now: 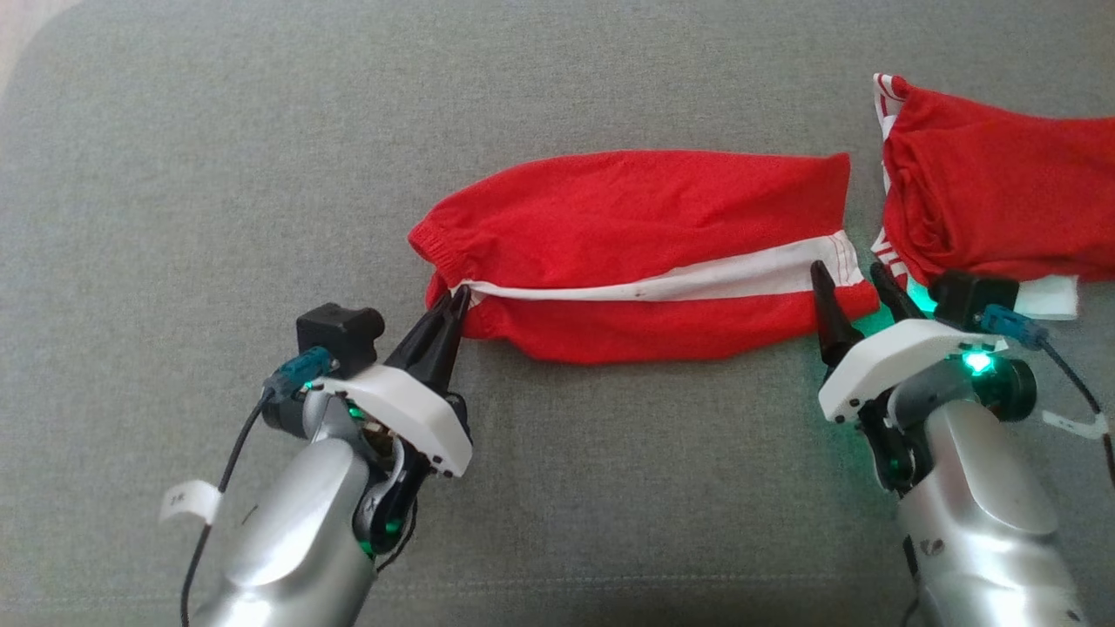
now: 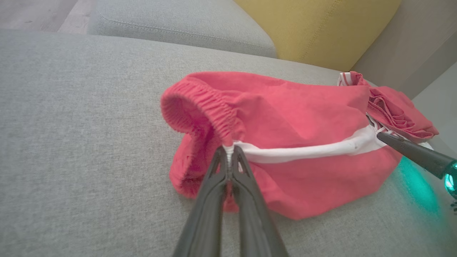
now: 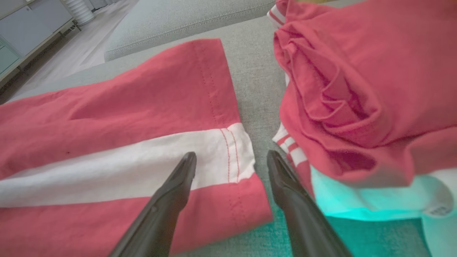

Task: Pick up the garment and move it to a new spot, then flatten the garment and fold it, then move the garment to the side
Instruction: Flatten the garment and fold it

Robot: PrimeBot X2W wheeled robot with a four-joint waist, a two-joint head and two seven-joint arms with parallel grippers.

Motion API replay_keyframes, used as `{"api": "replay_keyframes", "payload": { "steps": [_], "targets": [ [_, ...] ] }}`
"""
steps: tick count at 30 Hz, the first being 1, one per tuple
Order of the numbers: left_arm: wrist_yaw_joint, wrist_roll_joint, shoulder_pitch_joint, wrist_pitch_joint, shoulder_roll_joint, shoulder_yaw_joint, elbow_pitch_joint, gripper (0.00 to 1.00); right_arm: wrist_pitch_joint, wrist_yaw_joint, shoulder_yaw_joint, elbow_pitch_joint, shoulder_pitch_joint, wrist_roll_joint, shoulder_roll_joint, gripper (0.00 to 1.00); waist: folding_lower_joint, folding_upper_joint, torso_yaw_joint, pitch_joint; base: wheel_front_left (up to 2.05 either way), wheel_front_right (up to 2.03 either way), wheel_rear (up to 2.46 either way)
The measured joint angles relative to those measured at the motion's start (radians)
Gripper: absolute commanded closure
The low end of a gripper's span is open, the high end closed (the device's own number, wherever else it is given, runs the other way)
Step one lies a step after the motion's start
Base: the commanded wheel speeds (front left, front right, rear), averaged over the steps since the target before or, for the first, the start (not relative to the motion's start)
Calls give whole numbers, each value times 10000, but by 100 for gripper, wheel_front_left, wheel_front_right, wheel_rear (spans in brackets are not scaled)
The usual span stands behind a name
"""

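My right gripper is going to grab the shorts (image 1: 648, 209) next by the hem end of the white stripe (image 1: 844, 261), to flatten and fold them.
The garment (image 1: 636, 226) is a pair of red shorts with a white side stripe, lying lengthwise on the grey sofa seat (image 1: 218, 174). My left gripper (image 1: 455, 300) is shut on the garment at its left end, pinching the white stripe where it meets the elastic waistband (image 2: 200, 103). In the left wrist view my left gripper (image 2: 228, 150) holds that spot, with the garment (image 2: 296, 117) bunched up behind it. My right gripper (image 1: 847, 268) stands open at the garment's right hem. In the right wrist view my right gripper (image 3: 231, 157) straddles the stripe's hem corner of the garment (image 3: 125, 107).
A second red piece of clothing (image 1: 993, 192) with white trim lies crumpled at the right, close to my right gripper and above a white label (image 1: 1050, 296). A yellow cushion (image 2: 317, 25) and a grey cushion (image 2: 178, 28) stand behind. Floor and cabinets (image 3: 28, 35) lie beyond the sofa edge.
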Motion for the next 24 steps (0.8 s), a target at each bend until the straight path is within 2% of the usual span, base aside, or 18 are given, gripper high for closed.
{"api": "replay_keyframes", "payload": {
  "steps": [6, 7, 9, 10, 12, 13, 14, 21, 24],
  "targets": [
    [-8, -6, -3, 0, 4, -21, -29, 100, -211, 0, -36, 531, -272, 0, -2, 0, 0, 0, 22, 38, 0, 0, 0],
    [-8, -6, -3, 0, 4, -31, -29, 100, -247, 0, -27, 606, -323, 2, -2, 3, 0, 0, 22, 39, 0, 0, 0],
    [-8, -8, -3, 0, 4, -36, -29, 100, -295, 0, 33, 698, -377, 12, -2, 23, 0, 0, 23, 39, 0, 0, 0],
    [-8, -8, -3, 0, 4, -42, -29, 100, -320, 0, 59, 761, -393, 12, -4, 43, 0, 0, 22, 39, 0, 0, 0],
    [-8, -8, -3, 0, 4, -46, -29, 100, -324, 0, 86, 836, -407, 12, -4, 65, 0, 0, 22, 38, 0, 0, 0],
    [-8, -8, -3, 0, 6, -50, -29, 100, -326, 0, 109, 909, -420, 19, -4, 87, 0, 0, 21, 39, 0, 0, 0],
    [-6, -10, -3, 0, 6, -52, -29, 100, -339, 0, 125, 955, -430, 56, -4, 100, 0, 0, 20, 41, 0, 0, 0],
    [-4, -13, -3, -2, 15, -73, -23, 100, -905, 0, 378, 1034, -527, 111, -69, 100, 0, 0, 8, 17, 0, 0, 0],
    [6, -115, -3, -13, 54, -69, 6, 100, -1465, 0, 495, 721, -517, 84, -245, 100, 0, 0, -15, -61, 0, 0, 0]
  ]
}}
